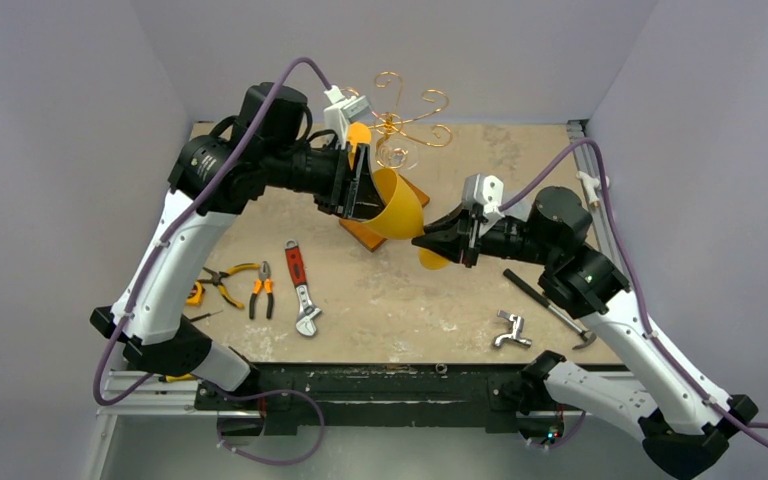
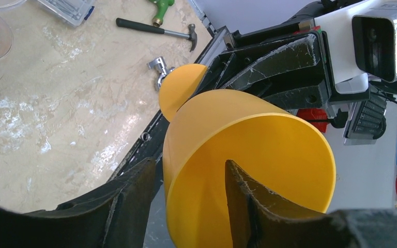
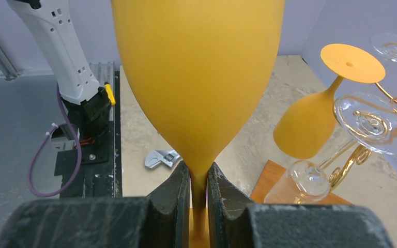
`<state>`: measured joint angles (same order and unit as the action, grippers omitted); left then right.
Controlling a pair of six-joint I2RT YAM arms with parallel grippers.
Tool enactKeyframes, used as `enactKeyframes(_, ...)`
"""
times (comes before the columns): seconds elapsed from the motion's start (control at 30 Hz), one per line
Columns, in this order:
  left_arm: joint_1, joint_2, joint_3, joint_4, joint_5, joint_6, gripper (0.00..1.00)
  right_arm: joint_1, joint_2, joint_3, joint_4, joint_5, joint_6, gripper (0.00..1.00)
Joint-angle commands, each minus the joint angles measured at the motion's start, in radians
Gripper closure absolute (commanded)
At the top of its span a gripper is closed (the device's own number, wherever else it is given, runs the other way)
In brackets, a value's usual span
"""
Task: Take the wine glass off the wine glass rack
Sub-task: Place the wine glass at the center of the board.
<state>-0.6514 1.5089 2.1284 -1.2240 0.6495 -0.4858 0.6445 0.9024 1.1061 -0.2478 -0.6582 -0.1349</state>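
Observation:
My left gripper grabs the yellow wine glass by the rim of its bowl next, so the glass's foot stays free to stand on the tabletop.
A yellow wine glass (image 1: 395, 205) hangs in the air, lying tilted between both arms just in front of the wine glass rack (image 1: 400, 120). My right gripper (image 3: 199, 173) is shut on its thin stem, right under the bowl (image 3: 196, 67). My left gripper (image 2: 188, 163) is open and straddles the bowl's rim (image 2: 248, 150), with one finger inside and the other outside, a small gap from the wall. On the golden rack (image 3: 351, 160) a second yellow glass (image 3: 305, 124) and clear glasses (image 3: 375, 124) hang upside down.
The rack's wooden base (image 1: 365, 232) sits under the held glass. On the table lie two pliers (image 1: 225, 280), a red-handled wrench (image 1: 302, 290), a hammer (image 1: 550, 305) and a metal fitting (image 1: 510, 330). Grey walls close in the back and sides.

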Motion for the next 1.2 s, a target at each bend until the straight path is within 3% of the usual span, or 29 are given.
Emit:
enactKeyframes(0.0, -0.004, -0.038, -0.008, 0.002, -0.008, 0.011, 0.48, 0.009, -0.012, 0.035, 0.034, 0.043, 0.007, 1.00)
enactKeyframes(0.17, -0.005, -0.060, -0.062, 0.049, -0.034, -0.045, 0.51, 0.012, -0.024, 0.029, 0.073, 0.055, 0.027, 1.00)
enactKeyframes(0.47, -0.004, -0.078, -0.094, 0.089, -0.035, -0.078, 0.99, 0.012, -0.014, 0.024, 0.086, 0.058, 0.039, 1.00)
enactKeyframes(0.8, -0.004, -0.088, -0.100, 0.079, -0.059, -0.078, 1.00, 0.015, -0.016, 0.024, 0.075, 0.055, 0.040, 1.00)
enactKeyframes(0.9, -0.004, -0.088, -0.095, 0.079, -0.066, -0.084, 1.00, 0.015, -0.020, 0.023, 0.076, 0.062, 0.050, 0.88)
enactKeyframes(1.03, -0.005, -0.088, -0.094, 0.081, -0.086, -0.093, 1.00, 0.015, -0.014, 0.033, 0.069, 0.075, 0.104, 0.60)
enactKeyframes(1.17, -0.004, -0.092, -0.096, 0.086, -0.091, -0.097, 1.00, 0.015, -0.012, 0.035, 0.067, 0.078, 0.156, 0.47)
